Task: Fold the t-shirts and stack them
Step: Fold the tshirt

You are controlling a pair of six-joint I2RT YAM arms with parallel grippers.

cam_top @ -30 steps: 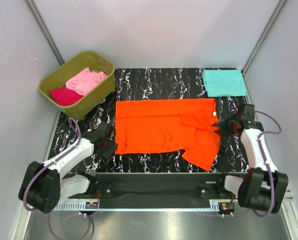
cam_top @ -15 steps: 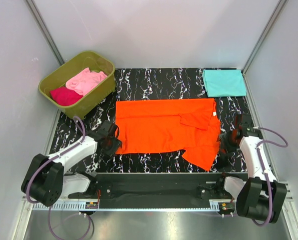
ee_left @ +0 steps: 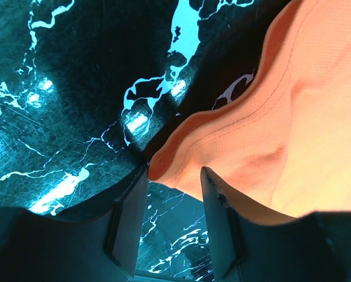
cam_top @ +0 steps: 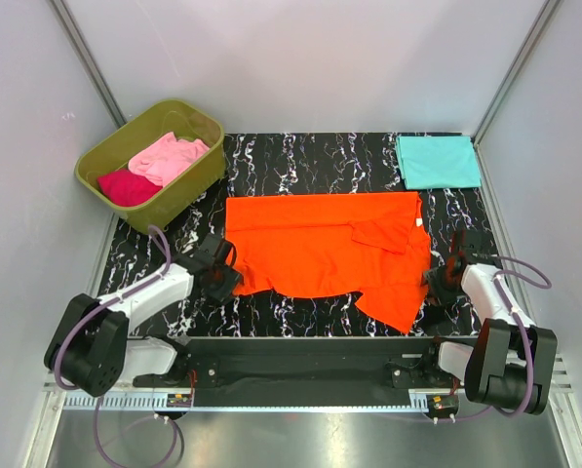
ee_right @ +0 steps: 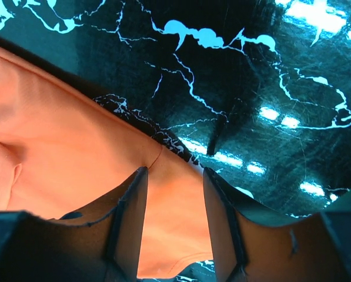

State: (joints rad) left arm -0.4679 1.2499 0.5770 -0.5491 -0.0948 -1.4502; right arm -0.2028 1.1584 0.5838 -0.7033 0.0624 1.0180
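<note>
The robot's fingers are at the same height as the cloth (ee_right: 169, 223), next to its seam, so the right gripper should now close on the shirt's edge (ee_right: 176, 169).
A bright orange t-shirt (cam_top: 320, 249) lies spread on the black marbled table, its right sleeve folded in. My left gripper (cam_top: 224, 280) is open at the shirt's near left corner; in the left wrist view the hem corner (ee_left: 163, 164) sits at the mouth of the gripper (ee_left: 172, 194). My right gripper (cam_top: 433, 290) is open over the shirt's right edge; orange cloth (ee_right: 169, 223) lies between its fingers (ee_right: 128, 211). A folded teal t-shirt (cam_top: 438, 161) lies at the far right. A light pink t-shirt (cam_top: 169, 156) and a magenta t-shirt (cam_top: 127, 186) sit in the tub.
An olive-green plastic tub (cam_top: 198, 180) stands at the far left corner of the table. Grey walls close in the sides and back. The arm bases and a metal rail (cam_top: 300, 375) run along the near edge.
Both grippers have moved to the orange shirt's edges: the left slid right to the hem corner, the right came down and toward me onto the shirt's right edge.
</note>
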